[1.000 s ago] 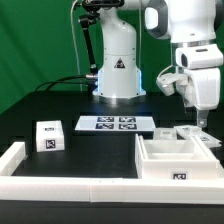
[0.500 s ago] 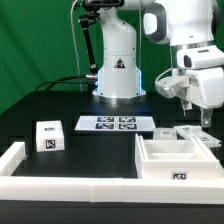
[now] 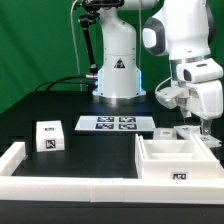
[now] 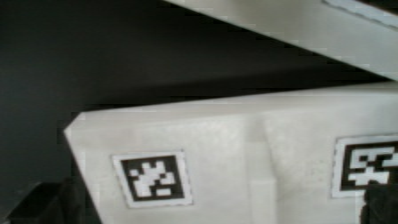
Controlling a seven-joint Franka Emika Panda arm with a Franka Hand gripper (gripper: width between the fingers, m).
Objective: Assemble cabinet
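My fingers are beside the raised rib point(image 4: 265, 160) of the white panel and would hold the rib if they closed now, so my gripper should close on it.
The cabinet's large white box body point(image 3: 158, 170) lies open-side up at the front of the exterior view's right. Just behind it lies a white tagged panel point(image 3: 189, 133). My gripper point(image 3: 205, 128) hangs right over that panel, fingers pointing down. In the wrist view the panel point(image 4: 249, 150) fills the lower half of the picture with two square tags, and my gripper point(image 4: 214, 216) shows only as dark fingers at both lower corners, wide apart and open, closed on nothing. A small white tagged block point(image 3: 47, 136) stands at the exterior view's left.
The marker board point(image 3: 115, 124) lies flat in front of the robot's base. A long low white border rail point(image 3: 70, 186) runs along the front and up the exterior view's left side. A green backdrop stands behind.
The arm has moved a little lower, bringing the gripper closer over the panel behind the cabinet body. The parts on the table have not moved.
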